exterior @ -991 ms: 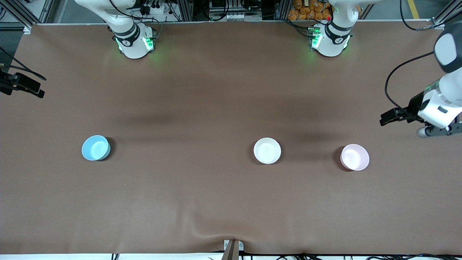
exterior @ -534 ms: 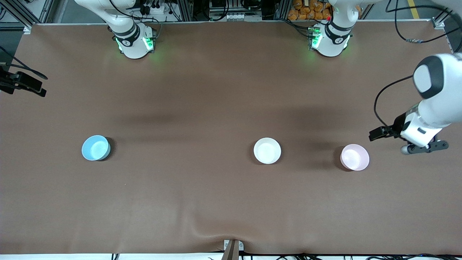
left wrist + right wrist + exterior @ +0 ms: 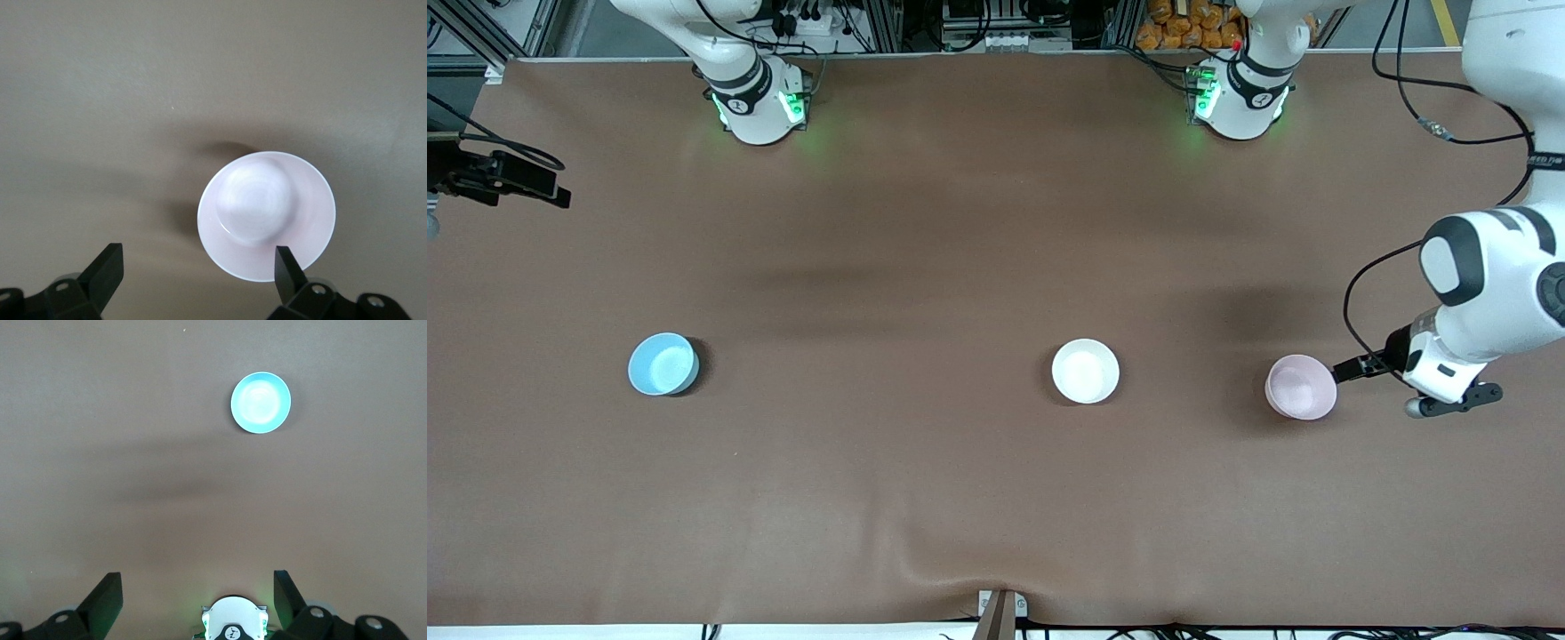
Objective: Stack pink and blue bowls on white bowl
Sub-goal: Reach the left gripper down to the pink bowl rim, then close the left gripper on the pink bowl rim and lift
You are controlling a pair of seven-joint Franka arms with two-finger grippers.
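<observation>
My left gripper grabs the pale pink bowl by its rim next, to stack it on the white bowl.
The pale pink bowl stands upright toward the left arm's end of the table. The white bowl stands beside it, nearer the middle. The sky blue bowl stands toward the right arm's end. My left gripper is open and empty over the table just beside the pink bowl. In the left wrist view the gripper has the pink bowl by one fingertip. My right gripper is open and empty, high over the table, with the blue bowl below it.
The brown table cover has a small wrinkle at its front edge. The two arm bases stand along the table's edge. The right arm's camera bracket shows at the view's edge.
My left gripper has come down and toward the pink bowl, from well off to its side to right beside it. The right arm's bracket has shifted slightly. The bowls have not moved.
</observation>
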